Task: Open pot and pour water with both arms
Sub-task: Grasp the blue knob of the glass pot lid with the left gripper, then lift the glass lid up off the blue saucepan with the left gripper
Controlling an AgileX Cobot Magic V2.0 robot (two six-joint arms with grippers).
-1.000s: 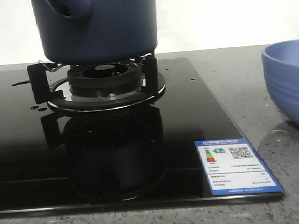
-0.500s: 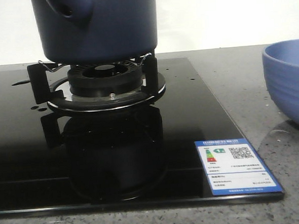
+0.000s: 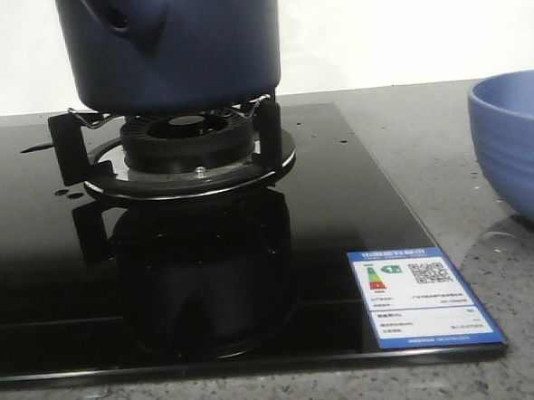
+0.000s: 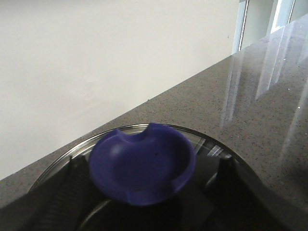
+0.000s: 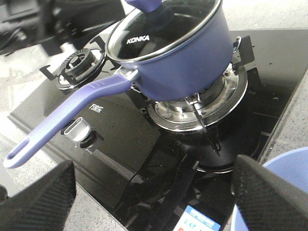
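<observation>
I am not ready to close my left gripper yet, because its fingers stop short of the blue knob above the lid. I need to reach farther first, then close on the knob.
The dark navy pot stands on the burner grate of the black cooktop; its handle points toward the camera. In the right wrist view the pot has its glass lid on, and the long handle sticks out over the cooktop. My left gripper is open near the lid's blue knob; I cannot tell whether its fingers touch it. My right gripper is wide open and empty, above the cooktop's front edge, short of the handle.
A light blue ribbed bowl stands on the grey counter to the right of the cooktop and shows in the right wrist view. A second burner lies beyond the handle, and a control knob on the near side of it. An energy label marks the front right corner.
</observation>
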